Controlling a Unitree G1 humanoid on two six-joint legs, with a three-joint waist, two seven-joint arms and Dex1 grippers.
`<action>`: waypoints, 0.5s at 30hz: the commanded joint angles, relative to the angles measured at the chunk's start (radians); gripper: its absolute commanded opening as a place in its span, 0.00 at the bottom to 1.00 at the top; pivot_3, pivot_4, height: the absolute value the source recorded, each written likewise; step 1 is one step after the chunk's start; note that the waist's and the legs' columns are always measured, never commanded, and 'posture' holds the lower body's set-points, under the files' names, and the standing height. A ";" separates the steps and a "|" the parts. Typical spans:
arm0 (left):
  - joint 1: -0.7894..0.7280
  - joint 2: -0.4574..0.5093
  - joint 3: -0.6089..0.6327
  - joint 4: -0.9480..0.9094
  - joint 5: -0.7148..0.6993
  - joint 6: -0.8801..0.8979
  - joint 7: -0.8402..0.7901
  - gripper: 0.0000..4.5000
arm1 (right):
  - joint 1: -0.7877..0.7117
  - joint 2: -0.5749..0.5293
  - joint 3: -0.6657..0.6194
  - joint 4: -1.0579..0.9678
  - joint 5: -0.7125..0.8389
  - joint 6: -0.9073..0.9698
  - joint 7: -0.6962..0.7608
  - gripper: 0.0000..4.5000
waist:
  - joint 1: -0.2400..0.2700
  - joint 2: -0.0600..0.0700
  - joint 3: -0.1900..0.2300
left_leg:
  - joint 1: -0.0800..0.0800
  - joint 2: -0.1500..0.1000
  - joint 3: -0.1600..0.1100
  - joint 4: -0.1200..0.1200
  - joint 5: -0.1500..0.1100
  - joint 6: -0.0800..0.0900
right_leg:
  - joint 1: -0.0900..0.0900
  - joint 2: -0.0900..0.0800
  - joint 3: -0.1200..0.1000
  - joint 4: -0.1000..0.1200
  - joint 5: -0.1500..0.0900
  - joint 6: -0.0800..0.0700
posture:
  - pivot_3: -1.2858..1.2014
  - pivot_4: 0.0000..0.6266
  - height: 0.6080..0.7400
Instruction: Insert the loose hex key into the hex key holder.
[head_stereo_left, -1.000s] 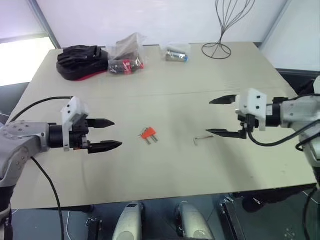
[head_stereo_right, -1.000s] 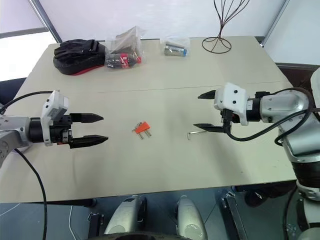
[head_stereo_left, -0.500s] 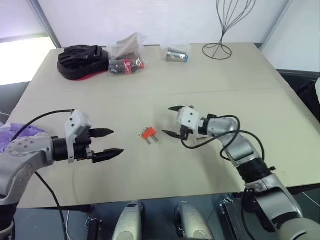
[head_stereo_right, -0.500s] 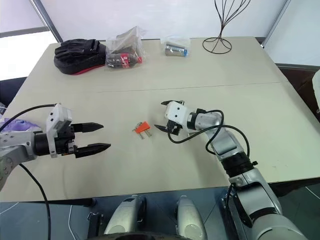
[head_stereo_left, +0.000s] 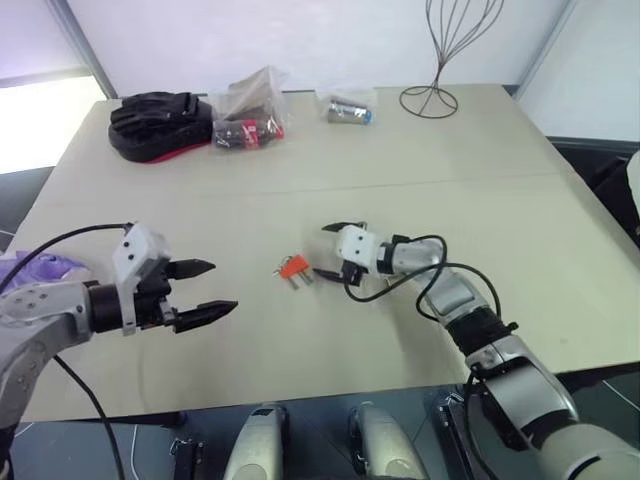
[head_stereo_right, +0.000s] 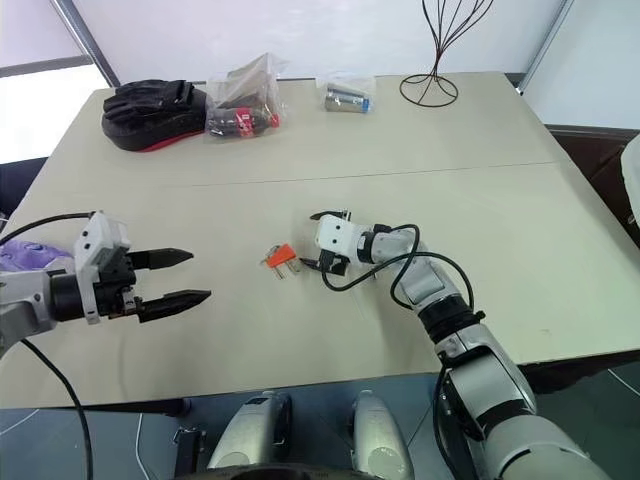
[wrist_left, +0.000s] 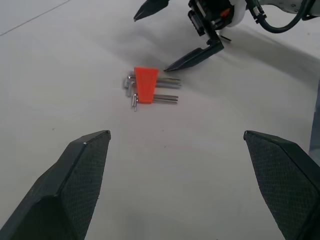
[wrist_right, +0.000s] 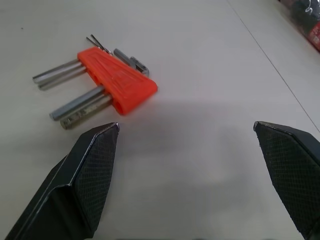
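Observation:
My right gripper needs to move about 4 cm to the left, toward the hex key holder (head_stereo_left: 293, 267) (wrist_right: 117, 82), and about 3 cm down first and then close on it. The holder is beyond my right gripper's fingers, so they would miss it if I closed now.
The hex key holder (head_stereo_left: 293, 267), a small orange-red block with short grey keys sticking out, lies flat on the beige table (head_stereo_left: 300, 350) near its middle. My right gripper (head_stereo_left: 320, 250) stands open just right of it, low over the table, and its near finger almost touches the holder's keys. In the right wrist view the hex key holder (wrist_right: 117, 82) lies just beyond that finger's tip (wrist_right: 95, 165). My left gripper (head_stereo_left: 222, 287) is open a short way left of the holder, pointing at it, with nothing between its fingers. The loose hex key is hidden, where my right arm lies over the table.
Along the far edge lie a black glove bundle (head_stereo_left: 160, 115), a clear bag with a dark cola bottle with a red label (head_stereo_left: 248, 125), a small bag with a metal cylinder (head_stereo_left: 350, 108) and a wire stand (head_stereo_left: 432, 98). A seam (head_stereo_left: 480, 180) crosses the table.
My right arm swung in from the table's right side, leftward and down, until its open gripper reached the holder. The left gripper drew back slightly. The holder has not moved.

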 joint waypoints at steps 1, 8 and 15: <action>0.003 0.015 0.042 -0.028 -0.009 -0.005 0.005 0.99 | 0.016 0.030 0.009 -0.054 0.008 0.011 0.013 1.00 | 0.000 0.000 0.000 | 0.000 0.000 0.000 0.000 0.000 0.000 | 0.000 0.000 0.000 0.000 0.000 0.000 | 0.52 0.24 1.00; 0.003 0.019 0.040 -0.028 -0.002 -0.013 0.007 0.99 | 0.036 0.086 0.031 -0.100 0.011 0.067 0.035 1.00 | -0.001 0.000 0.000 | 0.001 0.000 0.000 0.000 0.000 0.000 | 0.000 0.000 0.000 0.000 0.000 0.000 | 0.52 0.24 1.00; -0.004 0.018 0.027 -0.026 0.013 -0.023 0.012 0.99 | 0.022 0.109 0.053 -0.037 -0.023 0.081 0.032 1.00 | 0.000 0.000 0.000 | 0.001 0.000 0.000 -0.001 0.000 0.000 | 0.000 0.000 0.000 0.001 0.000 0.000 | 0.52 0.24 1.00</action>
